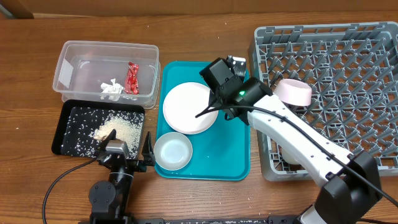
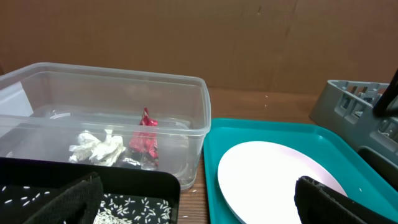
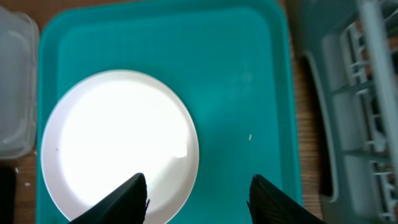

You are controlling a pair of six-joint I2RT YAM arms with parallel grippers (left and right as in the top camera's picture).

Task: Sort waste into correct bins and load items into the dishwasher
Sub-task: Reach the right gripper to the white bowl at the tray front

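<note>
My right gripper will next pinch the whitish bowl's rim on the side facing the grey dish rack, to load it tilted among the rack's wires.
A round pale plate (image 1: 186, 107) (image 3: 115, 143) and a whitish bowl (image 1: 173, 151) lie on the teal tray (image 1: 230, 149). My right gripper (image 1: 219, 93) (image 3: 198, 180) hangs open above the plate's right edge with nothing between its fingers. In the grey dish rack (image 1: 348, 68) a pink bowl (image 1: 293, 91) rests at the left side. The clear tub (image 1: 71, 62) (image 2: 186, 93) holds a white paper wad (image 1: 112, 89) (image 2: 96, 148) and a red foil wrapper (image 1: 132, 78) (image 2: 146, 137). Rice (image 1: 115, 130) lies in the black tray (image 1: 65, 140). My left gripper (image 1: 129, 155) (image 2: 199, 211) stays open and empty at the front.
The right arm (image 1: 292, 134) stretches from the front right across the rack's left edge. A white object (image 1: 285, 152) shows partly under that arm, inside the rack. The bare wooden table (image 1: 205, 25) runs along the back.
</note>
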